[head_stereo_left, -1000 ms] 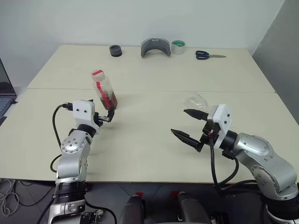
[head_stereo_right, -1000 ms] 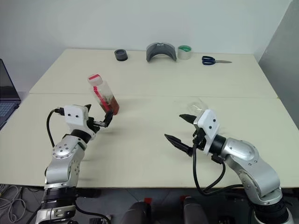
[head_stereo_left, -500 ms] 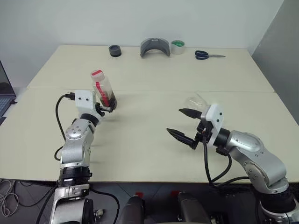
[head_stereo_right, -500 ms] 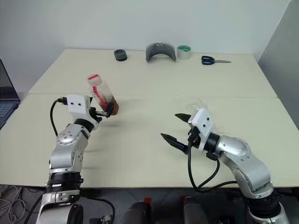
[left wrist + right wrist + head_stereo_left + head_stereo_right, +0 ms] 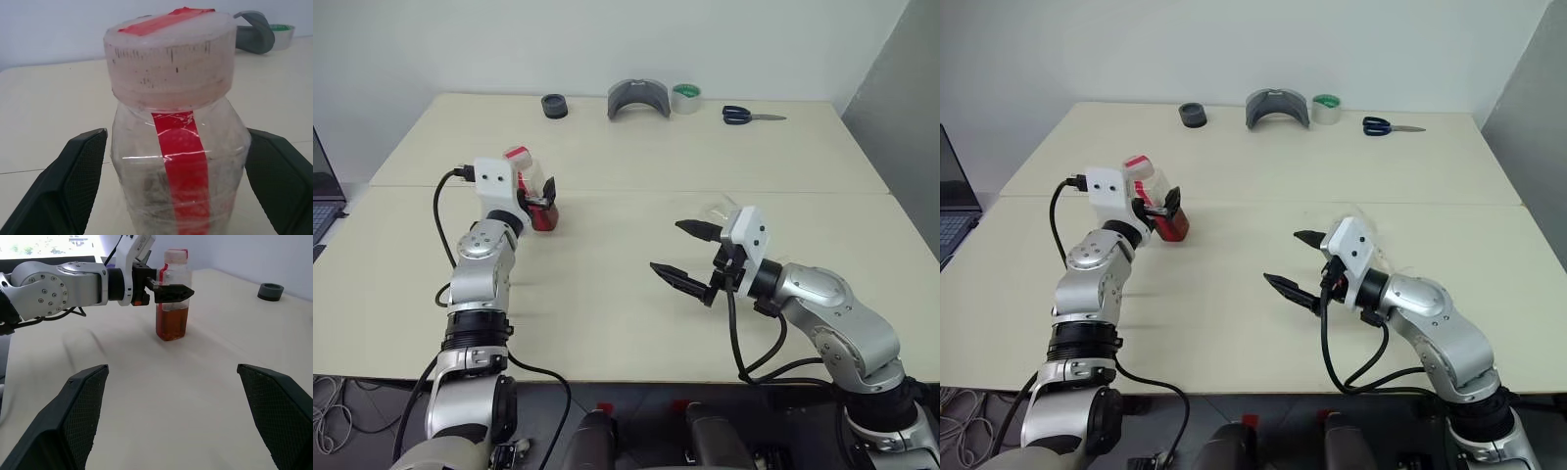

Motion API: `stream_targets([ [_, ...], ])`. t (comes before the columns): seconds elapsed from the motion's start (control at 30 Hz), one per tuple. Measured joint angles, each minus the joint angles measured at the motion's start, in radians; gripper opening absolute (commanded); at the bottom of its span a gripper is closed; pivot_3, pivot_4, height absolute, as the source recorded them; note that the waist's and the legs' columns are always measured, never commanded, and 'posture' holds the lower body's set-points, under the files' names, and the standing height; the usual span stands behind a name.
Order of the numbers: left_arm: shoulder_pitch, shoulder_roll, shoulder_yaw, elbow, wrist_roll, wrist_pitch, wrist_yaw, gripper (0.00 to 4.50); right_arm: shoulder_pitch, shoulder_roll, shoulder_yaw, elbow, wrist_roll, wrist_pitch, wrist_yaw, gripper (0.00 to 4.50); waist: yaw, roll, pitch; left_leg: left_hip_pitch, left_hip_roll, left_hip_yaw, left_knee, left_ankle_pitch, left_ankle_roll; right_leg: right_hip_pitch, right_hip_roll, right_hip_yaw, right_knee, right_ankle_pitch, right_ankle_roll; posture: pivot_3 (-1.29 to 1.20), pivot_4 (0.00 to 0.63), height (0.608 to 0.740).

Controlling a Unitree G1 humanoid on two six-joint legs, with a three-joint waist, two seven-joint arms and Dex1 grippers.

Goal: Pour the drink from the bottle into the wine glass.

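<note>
The bottle point(image 5: 180, 156) is between my fingers just below the cap, so they would hold it if they closed now: my left gripper needs to close on it.
The bottle point(image 5: 530, 186) stands upright on the left half of the table point(image 5: 626, 294), with a red-and-white cap and a red label strip. The reddish-brown drink point(image 5: 171, 325) fills its lower part. My left gripper point(image 5: 1157, 204) is open, one finger on each side of the bottle point(image 5: 181, 161) just below the cap, with a narrow gap showing beside it. My right gripper point(image 5: 668, 246) hangs open and empty over the table's right half, pointing toward the bottle. The clear wine glass point(image 5: 713, 208) shows faintly just behind my right hand, mostly hidden by it.
Along the table's far edge lie a black round piece point(image 5: 554, 106), a grey curved object point(image 5: 639, 100), a green tape roll point(image 5: 685, 98) and blue-handled scissors point(image 5: 749, 116). A laptop point(image 5: 955, 201) sits at the left edge.
My left gripper has moved forward and up, so its open fingers now flank the bottle. My right gripper has shifted slightly left. The bottle has stayed in place.
</note>
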Motion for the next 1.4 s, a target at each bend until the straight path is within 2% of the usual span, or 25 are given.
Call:
stream_targets([
  [0.43,-0.029,0.0,-0.018,0.053,0.001,-0.031,-0.005,4.49,-0.012,0.004,0.0,0.007,0.0,0.008,-0.002,4.5,0.0,0.0,0.0,0.0,0.0,0.0,0.0,0.0,0.0,0.0,0.0,0.0,0.0,0.0,0.0,0.0,0.15,0.74],
  [0.53,-0.029,0.0,-0.018,0.065,0.0,-0.032,-0.005,3.9,-0.012,0.004,0.0,0.007,0.0,0.009,-0.002,4.5,0.0,0.0,0.0,0.0,0.0,0.0,0.0,0.0,0.0,0.0,0.0,0.0,0.0,0.0,0.0,0.0,0.15,0.74],
  [0.73,-0.03,-0.001,-0.017,0.074,-0.003,-0.045,-0.003,2.03,-0.012,0.004,0.0,0.007,0.0,0.01,-0.002,4.5,0.0,0.0,0.0,0.0,0.0,0.0,0.0,0.0,0.0,0.0,0.0,0.0,0.0,0.0,0.0,0.0,0.15,0.74],
  [0.77,-0.03,-0.002,-0.017,0.077,-0.003,-0.049,-0.003,1.86,-0.012,0.004,0.0,0.007,0.0,0.01,-0.002,4.5,0.0,0.0,0.0,0.0,0.0,0.0,0.0,0.0,0.0,0.0,0.0,0.0,0.0,0.0,0.0,0.0,0.15,0.74],
  [1.07,-0.028,-0.013,-0.021,0.081,-0.027,-0.074,-0.062,1.85,-0.012,-0.007,-0.003,0.001,0.001,0.013,-0.002,4.5,0.0,0.0,0.0,-0.001,0.0,0.0,0.0,0.0,0.0,0.0,0.0,0.0,0.0,0.0,0.0,0.0,0.15,0.74],
  [1.23,0.0,-0.018,-0.083,0.009,-0.08,-0.062,-0.238,1.85,-0.004,-0.032,-0.052,-0.046,0.024,0.038,-0.007,4.5,0.0,0.0,0.0,-0.001,0.0,0.0,0.0,0.0,0.0,0.0,0.0,0.0,-0.001,0.0,0.0,0.0,0.15,0.74],
  [1.4,0.031,-0.009,-0.177,-0.091,-0.152,0.022,-0.466,1.85,0.011,-0.054,-0.122,-0.119,0.076,0.095,-0.039,4.5,-0.001,0.0,0.0,-0.001,0.0,0.0,0.0,0.0,0.0,0.0,0.0,0.0,0.0,0.0,0.0,0.0,0.15,0.74],
])
